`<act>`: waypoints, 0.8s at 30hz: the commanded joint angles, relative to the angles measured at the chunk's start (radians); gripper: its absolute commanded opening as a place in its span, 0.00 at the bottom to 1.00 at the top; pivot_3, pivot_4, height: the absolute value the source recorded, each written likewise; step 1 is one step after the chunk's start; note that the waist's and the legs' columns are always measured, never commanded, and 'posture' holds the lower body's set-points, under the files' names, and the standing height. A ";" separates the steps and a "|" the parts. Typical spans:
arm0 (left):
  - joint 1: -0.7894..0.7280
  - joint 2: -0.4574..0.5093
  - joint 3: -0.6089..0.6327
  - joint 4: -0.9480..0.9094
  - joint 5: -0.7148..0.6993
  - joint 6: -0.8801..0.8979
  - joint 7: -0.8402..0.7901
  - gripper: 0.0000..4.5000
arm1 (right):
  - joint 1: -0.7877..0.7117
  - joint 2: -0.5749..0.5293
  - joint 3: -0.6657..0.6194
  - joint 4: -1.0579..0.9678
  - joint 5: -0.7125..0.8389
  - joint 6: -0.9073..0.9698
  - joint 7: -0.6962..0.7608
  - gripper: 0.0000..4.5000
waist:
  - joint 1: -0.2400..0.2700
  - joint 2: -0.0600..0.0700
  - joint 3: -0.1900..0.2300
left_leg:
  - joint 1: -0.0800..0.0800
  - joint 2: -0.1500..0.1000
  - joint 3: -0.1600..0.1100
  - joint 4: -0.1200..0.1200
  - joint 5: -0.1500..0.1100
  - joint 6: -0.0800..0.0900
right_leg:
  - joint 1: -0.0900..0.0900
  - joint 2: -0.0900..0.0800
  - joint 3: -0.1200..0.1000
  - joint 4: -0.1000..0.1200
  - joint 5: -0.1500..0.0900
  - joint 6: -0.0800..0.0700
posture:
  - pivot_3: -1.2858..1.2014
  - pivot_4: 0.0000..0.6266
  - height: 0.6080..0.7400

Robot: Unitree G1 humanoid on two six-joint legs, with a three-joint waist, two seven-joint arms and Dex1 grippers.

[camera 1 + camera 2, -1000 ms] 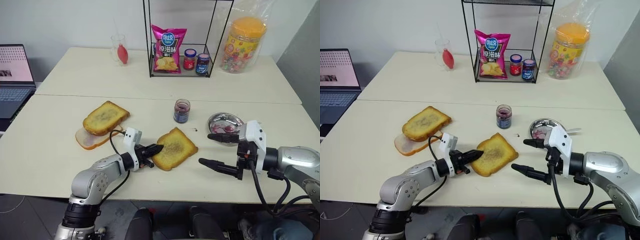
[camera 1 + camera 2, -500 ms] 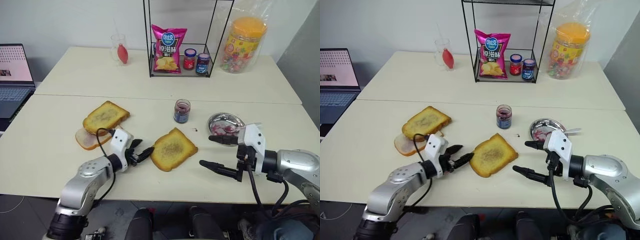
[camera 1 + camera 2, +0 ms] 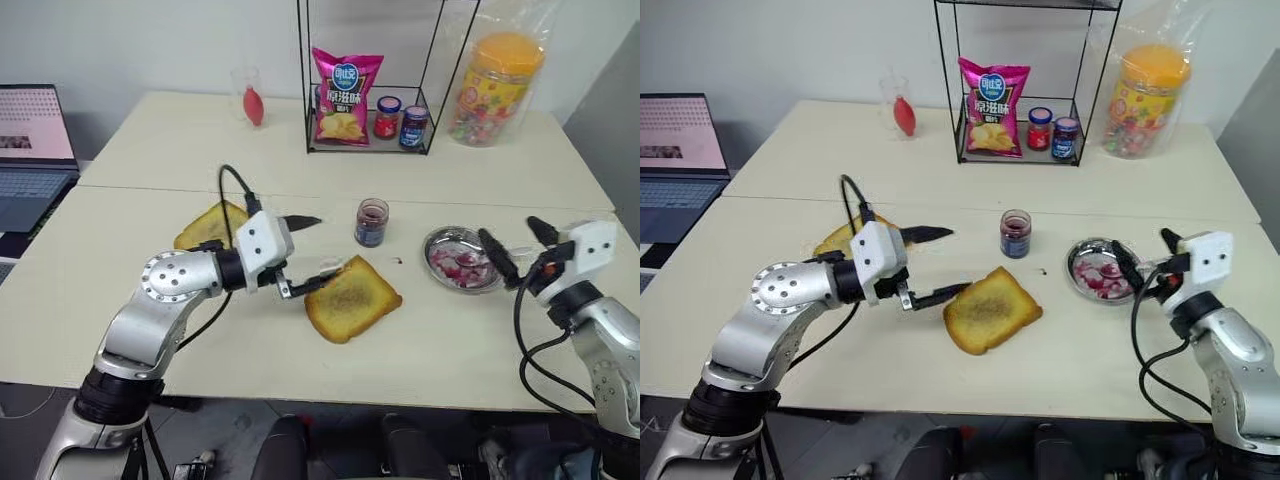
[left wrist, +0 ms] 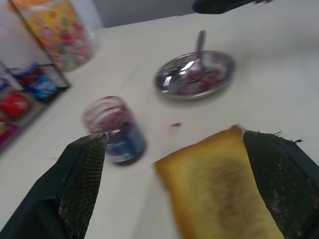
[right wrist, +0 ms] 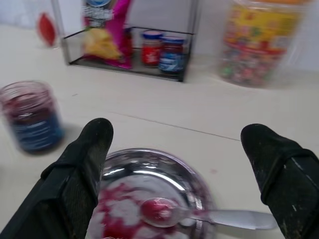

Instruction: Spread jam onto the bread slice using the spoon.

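Observation:
The right gripper reaches the spoon and takes hold of its handle (image 5: 239, 218) next, which leaves the spoon's bowl (image 5: 158, 211) free to spread jam.
The toasted bread slice (image 3: 352, 298) lies flat at the table's middle, with no jam showing on it. My left gripper (image 3: 308, 252) hangs open just left of it, above the table and pointing right, and holds nothing. Further right, the spoon (image 5: 199, 215) lies in a round steel dish (image 3: 443, 243), its bowl coated red. Jam (image 5: 117, 221) is smeared over the dish floor. More of it fills an open jar (image 3: 371, 221) behind the bread. My right gripper (image 3: 517, 245) is open and empty at the dish's right side, pointing over it.
Two more slices (image 3: 203, 229) are stacked left of my left arm, partly hidden by it. A wire rack (image 3: 372, 140) at the back holds a crisp bag and two small jars. A candy tub (image 3: 490, 85) stands beside it, and a laptop (image 3: 35, 150) sits far left.
My left gripper, which was shut at the bread's left edge, has opened, risen and rolled. My right gripper has swung right, from just in front of the dish to its right side.

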 commanded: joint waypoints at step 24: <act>-0.030 -0.046 -0.143 -0.083 0.024 0.037 -0.083 0.99 | -0.348 0.085 -0.165 0.672 0.256 0.068 0.024 1.00 | -0.012 0.010 0.002 | 0.004 0.001 0.001 0.002 0.001 0.001 | 0.001 0.002 0.002 0.004 0.000 0.000 | 0.52 0.24 1.00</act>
